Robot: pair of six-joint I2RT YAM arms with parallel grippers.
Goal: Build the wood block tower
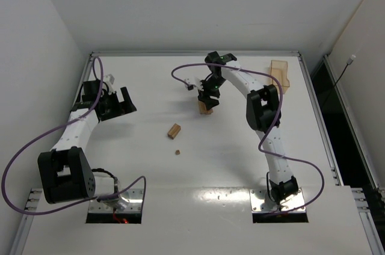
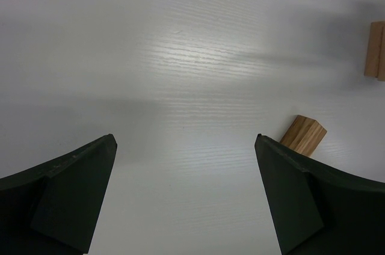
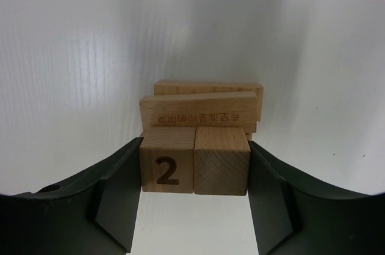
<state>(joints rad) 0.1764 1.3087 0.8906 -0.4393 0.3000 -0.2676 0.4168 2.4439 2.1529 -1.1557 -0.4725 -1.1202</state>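
I should open my right gripper now. The two wood cubes sit close along the printed bar, so the cubes would likely land on the tower [image 1: 206, 108].
My right gripper [image 3: 194, 150] is shut on two wood cubes held side by side: one marked "2" [image 3: 167, 160] and a plain one [image 3: 221, 160]. Both fingers press flat against the pair's outer sides. Right behind the cubes lie the tower's stacked bars [image 3: 198, 110], one with printed characters. From above, the right gripper [image 1: 209, 94] hangs over the tower [image 1: 206, 108] at the table's middle rear. My left gripper [image 1: 123, 104] stands open and empty at the left [image 2: 186, 141]. A loose bar [image 1: 174, 130] [image 2: 304, 135] and a tiny cube [image 1: 178, 152] lie between the arms.
A translucent orange-tan tray [image 1: 281, 74] sits at the back right, near the table's raised rim [image 1: 192, 53]. Purple cables loop from both arms. In the left wrist view the tower's edge [image 2: 376, 50] shows at far right.
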